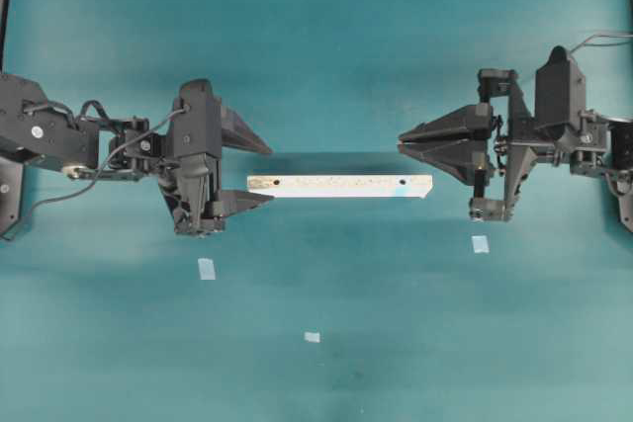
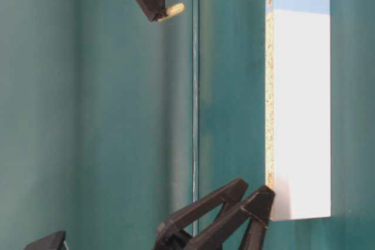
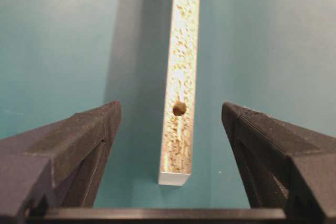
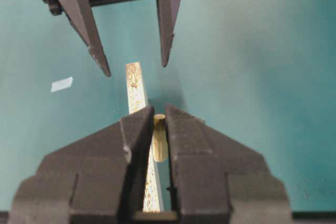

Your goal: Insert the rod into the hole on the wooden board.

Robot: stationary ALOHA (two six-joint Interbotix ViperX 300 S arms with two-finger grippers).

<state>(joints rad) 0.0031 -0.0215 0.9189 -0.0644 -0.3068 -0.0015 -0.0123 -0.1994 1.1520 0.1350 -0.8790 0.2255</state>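
Note:
My left gripper grabs the wooden board [image 1: 339, 185] by its plain end [image 1: 257, 185] next, to steady it for inserting the rod.
The wooden board [image 1: 339, 185] stands on its long narrow edge at the table's middle, speckled edge up. Its blue mark [image 2: 299, 2] is at the right end, where the hole [image 1: 403, 184] shows dark. A similar hole [image 3: 179, 108] sits near the plain left end. My left gripper [image 1: 265, 174] is open, its fingers straddling that left end without touching it [image 3: 169, 107]. My right gripper [image 1: 401, 141] is shut on the rod [image 4: 159, 140], a short cream dowel poking from its fingertips [image 2: 174, 9]. It hovers near the board's right end, above the board [image 4: 135, 90].
Small pale-blue tape squares lie on the teal table: one front left [image 1: 206, 268], one front middle [image 1: 312, 337], one under the right arm [image 1: 480, 243]. The left gripper [image 4: 136, 68] faces the right wrist camera from the board's far end.

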